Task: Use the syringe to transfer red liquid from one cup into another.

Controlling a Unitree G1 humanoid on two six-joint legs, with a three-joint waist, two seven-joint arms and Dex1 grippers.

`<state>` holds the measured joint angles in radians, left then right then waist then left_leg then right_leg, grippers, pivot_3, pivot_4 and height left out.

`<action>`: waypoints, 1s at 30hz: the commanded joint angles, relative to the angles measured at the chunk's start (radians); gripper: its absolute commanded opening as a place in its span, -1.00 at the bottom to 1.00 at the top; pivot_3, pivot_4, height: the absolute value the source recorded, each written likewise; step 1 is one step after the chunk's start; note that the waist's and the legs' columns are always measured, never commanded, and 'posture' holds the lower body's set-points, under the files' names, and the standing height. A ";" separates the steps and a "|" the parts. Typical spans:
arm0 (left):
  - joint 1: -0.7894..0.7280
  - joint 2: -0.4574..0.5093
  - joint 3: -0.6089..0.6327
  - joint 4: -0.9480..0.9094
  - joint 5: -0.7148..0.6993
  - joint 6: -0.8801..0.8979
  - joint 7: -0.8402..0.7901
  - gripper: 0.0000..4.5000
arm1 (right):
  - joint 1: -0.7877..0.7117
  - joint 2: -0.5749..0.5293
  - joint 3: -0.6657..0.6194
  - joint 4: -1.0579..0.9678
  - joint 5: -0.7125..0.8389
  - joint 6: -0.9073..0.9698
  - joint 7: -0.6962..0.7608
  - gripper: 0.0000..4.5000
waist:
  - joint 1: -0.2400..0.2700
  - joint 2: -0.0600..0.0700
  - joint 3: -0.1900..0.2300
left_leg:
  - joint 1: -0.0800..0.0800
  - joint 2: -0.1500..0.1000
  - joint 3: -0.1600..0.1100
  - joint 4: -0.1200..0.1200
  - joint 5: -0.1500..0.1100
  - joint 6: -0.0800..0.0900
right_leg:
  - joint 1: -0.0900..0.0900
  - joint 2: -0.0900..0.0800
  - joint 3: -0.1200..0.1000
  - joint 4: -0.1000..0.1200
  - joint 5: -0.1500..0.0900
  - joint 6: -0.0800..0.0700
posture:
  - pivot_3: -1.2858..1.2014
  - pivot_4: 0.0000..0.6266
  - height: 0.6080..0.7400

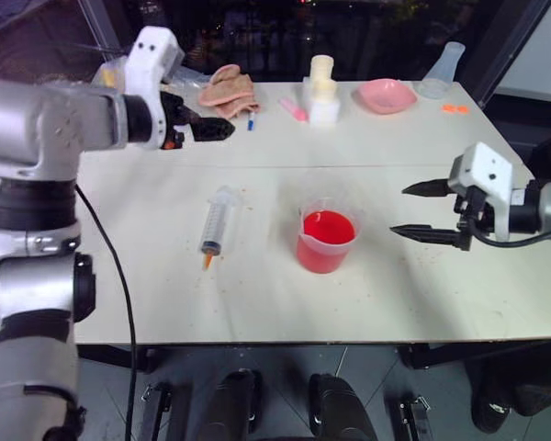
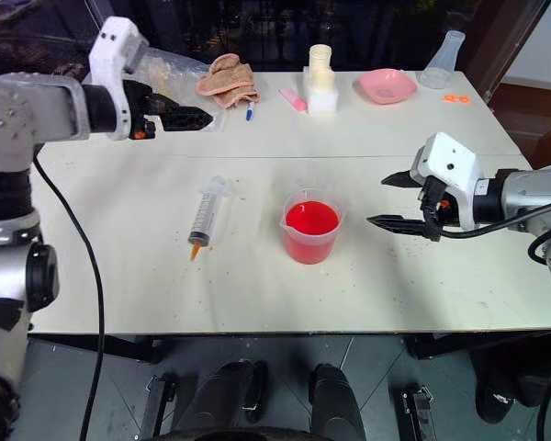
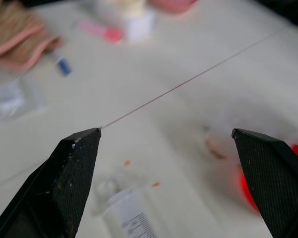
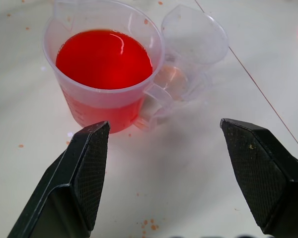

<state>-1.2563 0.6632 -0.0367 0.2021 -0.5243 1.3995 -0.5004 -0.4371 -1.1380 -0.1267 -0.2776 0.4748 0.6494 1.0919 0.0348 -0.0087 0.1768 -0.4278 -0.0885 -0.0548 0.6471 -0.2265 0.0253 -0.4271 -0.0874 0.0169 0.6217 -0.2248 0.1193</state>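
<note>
The syringe is long and narrows to a thin orange tip [image 1: 208, 262]. My left gripper should grab the syringe around its wide body [image 1: 216, 222] next.
The syringe [image 1: 218, 225] lies flat on the white table [image 1: 441, 294], orange tip toward the front edge, left of centre. To its right stands a cup [image 1: 323, 257], a clear spouted beaker holding red liquid [image 1: 329, 227]. Touching its far side is another cup [image 4: 191, 47], colourless and see-through. My left gripper [image 1: 222, 129] hovers open well above and behind the syringe, whose plunger end [image 3: 126, 218] shows between its fingers in the left wrist view. My right gripper [image 1: 398, 210] stands open just right of the beaker, pointing at it, with nothing held.
Along the back edge are a crumpled peach cloth [image 1: 228, 89], a blue pen [image 1: 252, 120], a pink marker [image 1: 294, 109], a white block with a cream bottle [image 1: 323, 92], a pink bowl [image 1: 386, 95] and a clear conical flask [image 1: 444, 69]. Orange specks dot the table around the syringe.
</note>
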 commanded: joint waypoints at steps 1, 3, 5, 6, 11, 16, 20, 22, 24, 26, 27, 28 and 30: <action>-0.189 -0.076 -0.147 0.242 0.156 0.157 0.124 0.98 | -0.013 0.008 -0.018 -0.021 0.002 -0.001 -0.014 0.65 | 0.002 -0.001 0.000 | 0.000 0.000 0.000 0.001 0.000 0.000 | 0.000 0.000 0.000 0.001 0.000 0.000 | 0.03 -0.52 1.00; -0.264 -0.115 -0.218 0.337 0.189 0.187 0.124 0.98 | -0.014 0.011 -0.015 -0.020 0.002 0.001 -0.018 0.65 | 0.002 -0.001 0.001 | 0.000 -0.001 0.000 0.001 0.000 0.000 | 0.000 0.000 0.000 0.002 0.000 0.001 | 0.03 -0.52 1.00; -0.340 -0.187 -0.226 0.487 0.255 0.199 0.183 0.98 | -0.014 0.017 -0.011 -0.022 0.003 0.003 -0.019 0.65 | 0.002 -0.001 0.001 | 0.000 -0.001 0.000 0.001 0.000 0.000 | 0.000 0.000 0.000 0.002 -0.001 0.002 | 0.03 -0.52 1.00; -0.378 -0.228 -0.202 0.578 0.297 0.195 0.235 0.98 | -0.016 0.019 -0.007 -0.023 0.001 0.003 -0.021 0.65 | 0.002 -0.001 0.001 | 0.000 -0.001 0.000 0.001 0.000 0.000 | 0.000 0.000 0.000 0.003 -0.001 0.002 | 0.03 -0.52 1.00; -0.468 -0.328 0.018 0.874 0.381 0.141 0.433 0.98 | -0.024 0.024 -0.005 -0.025 0.008 0.013 -0.027 0.65 | -0.009 -0.002 0.001 | 0.000 -0.001 0.001 0.001 0.000 0.000 | -0.003 -0.001 0.001 0.006 -0.002 0.003 | 0.03 -0.52 1.00; -0.468 -0.351 0.245 0.986 0.402 0.115 0.653 0.98 | -0.011 0.018 -0.015 -0.036 0.008 0.020 -0.029 0.65 | -0.022 -0.003 0.002 | 0.000 -0.001 0.000 0.001 0.001 -0.003 | -0.004 -0.003 0.001 0.007 -0.002 0.003 | 0.03 -0.52 1.00; -0.441 -0.380 0.383 1.028 0.385 0.078 0.787 0.98 | -0.006 0.021 -0.016 -0.046 0.009 0.026 -0.035 0.65 | -0.021 -0.003 0.002 | 0.000 -0.001 0.000 0.001 0.001 -0.003 | -0.004 -0.004 0.001 0.008 -0.002 0.003 | 0.03 -0.52 1.00; -0.427 -0.397 0.423 1.036 0.380 0.056 0.833 0.98 | -0.002 0.021 -0.018 -0.051 0.010 0.028 -0.037 0.65 | -0.020 -0.003 0.002 | 0.000 -0.002 0.000 0.001 0.001 -0.003 | -0.004 -0.005 0.001 0.008 -0.002 0.003 | 0.03 -0.52 1.00; -0.415 -0.405 0.459 1.043 0.377 0.042 0.877 0.98 | -0.001 0.021 -0.018 -0.055 0.011 0.031 -0.039 0.65 | -0.020 -0.003 0.002 | 0.000 -0.002 0.000 0.001 0.000 -0.004 | -0.004 -0.005 0.001 0.008 -0.002 0.003 | 0.03 -0.52 1.00; -0.390 -0.415 0.485 1.049 0.376 0.018 0.919 0.98 | 0.004 0.019 -0.023 -0.061 0.013 0.035 -0.041 0.65 | -0.020 -0.003 0.002 | 0.000 -0.002 0.000 0.001 0.000 -0.004 | -0.004 -0.006 0.000 0.008 -0.001 0.003 | 0.03 -0.52 1.00; -0.378 -0.419 0.491 1.053 0.376 0.013 0.929 0.98 | 0.008 0.017 -0.025 -0.065 0.013 0.038 -0.042 0.65 | -0.021 -0.003 0.002 | 0.000 -0.002 0.000 0.001 0.000 -0.004 | -0.004 -0.006 0.000 0.009 -0.001 0.003 | 0.03 -0.52 1.00; -0.365 -0.423 0.499 1.055 0.376 0.002 0.944 0.98 | 0.009 0.016 -0.026 -0.067 0.013 0.041 -0.043 0.65 | -0.021 -0.003 0.002 | 0.000 -0.002 0.000 0.001 0.000 -0.005 | -0.004 -0.006 0.000 0.009 -0.001 0.003 | 0.03 -0.52 1.00; -0.350 -0.430 0.505 1.056 0.376 -0.014 0.960 0.98 | 0.012 0.015 -0.031 -0.072 0.015 0.047 -0.045 0.65 | -0.022 -0.003 0.002 | 0.000 -0.002 0.000 0.001 0.000 -0.005 | -0.004 -0.006 0.001 0.009 -0.001 0.003 | 0.03 -0.52 1.00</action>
<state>-1.5980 0.2288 0.4576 1.2644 -0.1439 1.4036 0.4394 -0.4190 -1.1152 -0.1186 -0.3176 0.4775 0.6935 1.0534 0.0132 -0.0120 0.1787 -0.4280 -0.0908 -0.0544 0.6479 -0.2265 0.0201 -0.4309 -0.0930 0.0173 0.6308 -0.2263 0.1222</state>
